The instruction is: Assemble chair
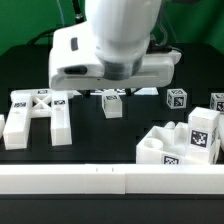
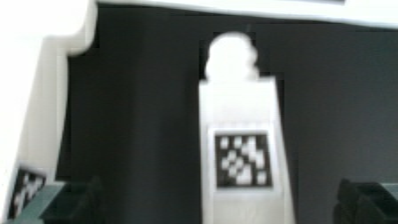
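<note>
My gripper is to grab the white chair leg next by its tagged body, and then I will fit the leg to the seat block.
A white chair leg with a rounded peg end and a square tag lies on the black table between my fingertips. My gripper is open, and both fingers stand clear of the leg's sides. In the exterior view the arm's white hand hides most of the gripper, which hangs just over that leg. The H-shaped piece lies at the exterior view's left. The seat block lies at the exterior view's front right.
Two small tagged parts lie at the back right of the exterior view. A long white rail runs along the front. Another white tagged part lies close beside the leg in the wrist view.
</note>
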### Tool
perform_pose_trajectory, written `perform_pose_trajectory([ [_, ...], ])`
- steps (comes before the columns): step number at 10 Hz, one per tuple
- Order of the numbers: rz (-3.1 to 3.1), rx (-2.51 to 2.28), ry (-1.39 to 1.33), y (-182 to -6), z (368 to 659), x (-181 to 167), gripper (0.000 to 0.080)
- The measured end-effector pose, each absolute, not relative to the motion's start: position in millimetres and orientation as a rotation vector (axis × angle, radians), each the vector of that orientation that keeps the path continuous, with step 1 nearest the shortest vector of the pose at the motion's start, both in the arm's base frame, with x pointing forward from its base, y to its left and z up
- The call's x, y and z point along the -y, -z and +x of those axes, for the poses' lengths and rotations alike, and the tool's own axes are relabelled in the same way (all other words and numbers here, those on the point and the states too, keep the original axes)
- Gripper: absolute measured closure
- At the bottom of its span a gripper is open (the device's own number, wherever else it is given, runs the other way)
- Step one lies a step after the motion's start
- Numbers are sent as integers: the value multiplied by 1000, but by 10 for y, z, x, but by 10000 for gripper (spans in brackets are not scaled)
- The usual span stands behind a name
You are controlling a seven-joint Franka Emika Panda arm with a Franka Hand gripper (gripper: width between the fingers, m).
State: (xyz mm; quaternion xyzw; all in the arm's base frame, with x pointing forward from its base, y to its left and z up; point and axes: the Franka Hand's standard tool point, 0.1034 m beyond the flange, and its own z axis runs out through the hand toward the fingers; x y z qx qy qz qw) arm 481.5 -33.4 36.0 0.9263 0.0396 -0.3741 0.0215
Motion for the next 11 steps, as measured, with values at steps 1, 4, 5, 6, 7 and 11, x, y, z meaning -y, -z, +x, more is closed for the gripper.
perform_pose_trajectory([
  [1, 2822, -121, 1264, -323, 4827, 319, 151],
  [4, 2798, -130, 1305, -242, 4878, 272, 151],
  [5, 2792, -135, 1316, -195, 4852, 256, 151],
  [6, 2787, -135, 1325, -145, 4827, 266, 151],
  [7, 2790, -133, 1314, -103, 4830, 284, 151],
  [11, 2792, -132, 1311, -99, 4836, 291, 297],
])
